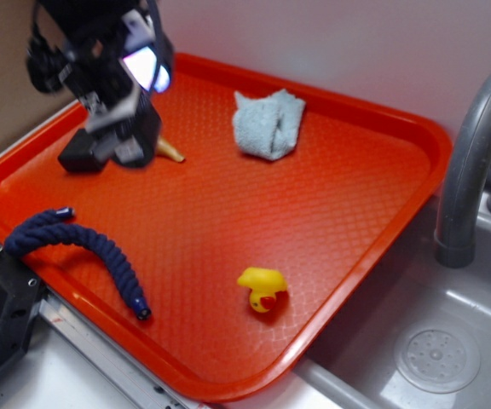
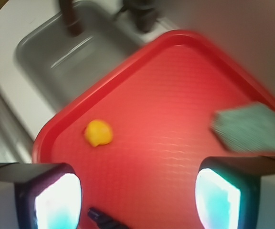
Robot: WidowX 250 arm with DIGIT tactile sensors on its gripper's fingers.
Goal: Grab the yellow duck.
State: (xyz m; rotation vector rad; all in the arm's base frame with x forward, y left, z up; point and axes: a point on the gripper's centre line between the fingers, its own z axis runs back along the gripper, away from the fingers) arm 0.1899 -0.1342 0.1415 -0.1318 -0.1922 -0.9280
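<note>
I need to lift the yellow duck from the red tray next, so my gripper needs to grab the duck by its rounded body [image 1: 264, 278].
The yellow duck [image 1: 262, 288] is a tiny bright-yellow toy with a red mark near its beak, tipped over on the red tray [image 1: 331, 221] near its front right rim. In the wrist view the yellow duck [image 2: 98, 132] shows as a blurred blob ahead and left of the fingers. My gripper [image 1: 109, 156] hangs over the tray's far left part, well away from the duck. In the wrist view my gripper [image 2: 137, 200] is open, its two pads wide apart with only bare tray [image 2: 166, 119] and the rope's tip between them.
A dark blue rope [image 1: 83, 247] curves along the tray's left front; the rope's tip [image 2: 104, 218] shows between my fingers. A pale cloth [image 1: 268, 124] lies at the back. A tan shell [image 1: 170, 152] peeks out beside the gripper. A sink [image 1: 450, 341] and grey faucet [image 1: 471, 153] stand right.
</note>
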